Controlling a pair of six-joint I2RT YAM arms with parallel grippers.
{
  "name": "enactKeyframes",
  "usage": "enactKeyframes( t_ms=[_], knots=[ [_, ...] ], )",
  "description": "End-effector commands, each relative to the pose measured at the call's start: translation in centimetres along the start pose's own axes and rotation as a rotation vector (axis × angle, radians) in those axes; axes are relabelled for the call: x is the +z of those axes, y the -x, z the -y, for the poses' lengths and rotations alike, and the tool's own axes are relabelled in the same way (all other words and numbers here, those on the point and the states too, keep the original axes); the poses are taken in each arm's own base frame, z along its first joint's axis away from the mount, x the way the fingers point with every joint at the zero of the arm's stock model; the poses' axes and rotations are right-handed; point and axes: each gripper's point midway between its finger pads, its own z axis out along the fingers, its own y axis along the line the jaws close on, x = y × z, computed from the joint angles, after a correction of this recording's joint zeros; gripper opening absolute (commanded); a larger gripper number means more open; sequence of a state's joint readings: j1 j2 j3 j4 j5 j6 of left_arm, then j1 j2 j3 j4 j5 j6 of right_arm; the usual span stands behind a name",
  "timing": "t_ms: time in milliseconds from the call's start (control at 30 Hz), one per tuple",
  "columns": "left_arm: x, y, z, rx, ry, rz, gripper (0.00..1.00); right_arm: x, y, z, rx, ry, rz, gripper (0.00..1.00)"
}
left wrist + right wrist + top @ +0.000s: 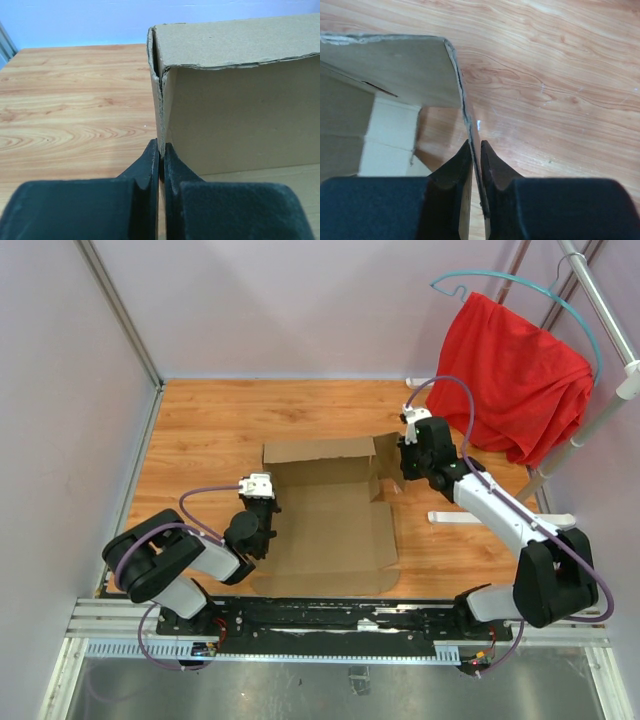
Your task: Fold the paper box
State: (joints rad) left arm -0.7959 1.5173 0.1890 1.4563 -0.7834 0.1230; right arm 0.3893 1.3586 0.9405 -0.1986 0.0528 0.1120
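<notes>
The upright cardboard side meets the corner of the folded back side and would stay standing, so my left gripper needs to open its fingers.
The paper box (pixel 335 525) lies on the wooden table as a brown cardboard sheet, its back wall folded upright and a side flap (pixel 386 466) raised at the right. My left gripper (pixel 265 503) is at the sheet's left edge; in the left wrist view it (pixel 161 151) is shut on the thin edge of an upright cardboard wall (pixel 240 115). My right gripper (pixel 400 464) is at the right flap; in the right wrist view it (pixel 476 149) is pinched on that flap's edge, the panel (pixel 395 70) running off to the left.
A red cloth (pixel 520 380) hangs on a teal hanger from a metal rack at the back right. The rack's white foot (pixel 470 518) lies on the table beside the right arm. Pale walls close in the left and back sides. A metal rail (pixel 330 625) runs along the near edge.
</notes>
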Motion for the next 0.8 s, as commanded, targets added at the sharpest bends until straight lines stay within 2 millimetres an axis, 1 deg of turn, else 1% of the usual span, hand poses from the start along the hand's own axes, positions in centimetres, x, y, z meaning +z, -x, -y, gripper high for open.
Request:
enactKeyframes(
  t_ms=[0,100,200,233,300,367,433,467,500,533,633,733,767],
  knots=[
    [0.2,1.1,0.4,-0.03,-0.005,0.021,0.0,-0.7,1.8,-1.8,0.092,0.124,0.01,0.11],
    [0.2,1.0,0.4,-0.03,-0.006,0.016,0.0,-0.7,1.3,-2.8,0.124,0.169,-0.01,0.11],
    [0.3,0.9,0.4,-0.034,0.004,0.009,0.0,-0.4,0.4,-2.8,0.133,0.17,-0.037,0.11],
    [0.3,0.9,0.3,-0.032,0.007,0.007,0.04,-0.3,0.0,-2.8,0.135,0.165,-0.045,0.1],
    [0.4,1.2,0.2,-0.034,0.019,0.001,0.16,0.0,-0.6,-2.7,0.135,0.16,-0.062,0.1],
    [0.3,1.1,-0.2,-0.028,0.041,-0.031,0.28,0.2,-1.0,-2.7,0.134,0.158,-0.071,0.1],
    [0.2,1.5,-0.3,-0.053,0.051,-0.054,0.4,0.3,-1.0,-2.7,0.135,0.16,-0.07,0.1],
    [0.1,1.9,-0.3,-0.065,0.05,-0.066,0.44,0.3,-1.0,-2.7,0.134,0.159,-0.069,0.1],
    [0.0,2.3,-0.3,-0.084,0.046,-0.07,0.45,0.4,-1.0,-2.6,0.133,0.156,-0.069,0.11],
    [-0.2,2.8,-0.4,-0.097,0.04,-0.072,0.47,0.4,-1.0,-2.6,0.131,0.155,-0.072,0.13],
    [-0.9,4.2,-0.6,-0.143,0.016,-0.064,0.5,0.6,-0.9,-2.6,0.13,0.154,-0.075,0.22],
    [-1.7,5.6,-0.9,-0.182,-0.01,-0.061,0.5,0.7,-1.0,-2.6,0.131,0.148,-0.085,0.37],
    [-2.1,6.4,-0.9,-0.212,-0.03,-0.053,0.49,0.7,-1.1,-2.6,0.132,0.15,-0.086,0.39]
  ],
)
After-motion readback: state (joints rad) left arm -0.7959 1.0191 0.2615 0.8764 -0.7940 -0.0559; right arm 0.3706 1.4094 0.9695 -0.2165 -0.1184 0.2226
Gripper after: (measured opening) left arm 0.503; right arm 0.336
